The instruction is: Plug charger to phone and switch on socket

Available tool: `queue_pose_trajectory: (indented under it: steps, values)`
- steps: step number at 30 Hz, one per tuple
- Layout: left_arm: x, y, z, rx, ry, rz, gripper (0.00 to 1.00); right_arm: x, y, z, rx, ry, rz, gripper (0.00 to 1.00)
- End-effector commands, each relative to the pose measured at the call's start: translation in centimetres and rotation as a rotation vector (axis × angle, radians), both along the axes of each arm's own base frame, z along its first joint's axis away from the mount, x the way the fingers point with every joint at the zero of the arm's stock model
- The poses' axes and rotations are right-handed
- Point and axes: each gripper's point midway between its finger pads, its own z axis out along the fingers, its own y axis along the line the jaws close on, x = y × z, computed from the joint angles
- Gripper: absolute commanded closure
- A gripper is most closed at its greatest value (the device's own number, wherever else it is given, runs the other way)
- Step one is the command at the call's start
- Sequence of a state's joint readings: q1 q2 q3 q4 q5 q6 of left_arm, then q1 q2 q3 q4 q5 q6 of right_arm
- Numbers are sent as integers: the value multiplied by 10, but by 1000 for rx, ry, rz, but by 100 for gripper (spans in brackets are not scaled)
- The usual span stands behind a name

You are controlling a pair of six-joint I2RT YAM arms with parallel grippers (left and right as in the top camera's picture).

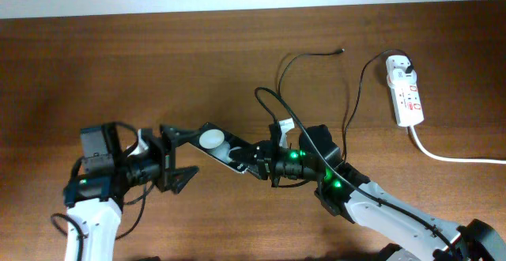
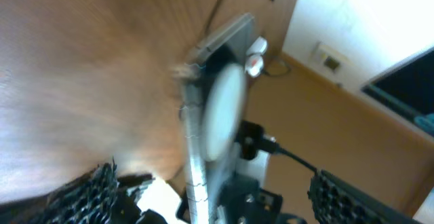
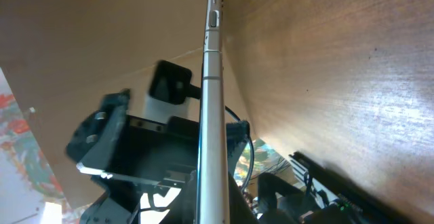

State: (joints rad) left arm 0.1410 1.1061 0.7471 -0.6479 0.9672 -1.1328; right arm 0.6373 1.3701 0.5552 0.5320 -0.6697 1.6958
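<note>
I need to plug in the charger at the phone's end that my right gripper is holding, so my left gripper grabs the opposite end next.
The phone (image 1: 225, 152), a black slab with white round patches, hangs above the table between my two grippers. My right gripper (image 1: 265, 164) is shut on its right end. In the right wrist view the phone (image 3: 211, 102) shows edge-on, running up from the jaws (image 3: 224, 203). My left gripper (image 1: 186, 156) is open, its fingers spread either side of the phone's left end (image 2: 220, 115). The charger cable (image 1: 281, 75) loops on the table, its tip (image 1: 340, 51) lying free at the back. Its white plug head (image 1: 402, 67) sits in the socket (image 1: 409, 96) at far right.
The socket's thick white cord (image 1: 443, 154) runs off to the right edge. The black charger cable (image 1: 348, 126) passes close behind my right arm. The socket also shows small in the left wrist view (image 2: 255, 53). A pale wall borders the table's back edge.
</note>
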Motion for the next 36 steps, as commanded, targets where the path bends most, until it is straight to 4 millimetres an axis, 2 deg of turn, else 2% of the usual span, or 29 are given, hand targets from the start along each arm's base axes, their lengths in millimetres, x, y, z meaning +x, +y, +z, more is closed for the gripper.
queue_pose_trajectory:
  steps: [1, 2, 3, 7, 15, 17, 23, 29, 33, 36]
  values:
    - [7, -19, 0, 14, 51, 29, 16, 4, 2, 12, 35, 15, -13, 96]
    - [5, -24, -3, 18, 83, 40, 16, 4, 2, 12, 40, 34, -17, 96]
    - [5, -29, -2, 10, 92, 38, 21, 4, 1, 12, 45, 55, -22, 96]
    - [12, -40, 4, 33, 23, 17, 27, 4, 2, 13, 67, 131, -36, 96]
    - [18, -34, -2, 63, 46, 77, 51, 3, 3, 21, 99, 133, -29, 96]
    - [18, -34, -2, 61, 49, 79, 55, 3, 3, 21, 99, 133, -30, 96]
    - [18, -34, -2, 61, 49, 79, 56, 7, 2, 20, 103, 153, -61, 96]
    - [18, -34, -2, 61, 49, 78, 59, 9, 10, 22, 118, 173, -121, 96]
    - [14, -44, -4, 89, 39, 56, 65, 9, 10, 22, 123, 190, -127, 96]
    - [14, -46, -5, 101, 37, 57, 74, 8, 10, 22, 123, 191, -119, 96]
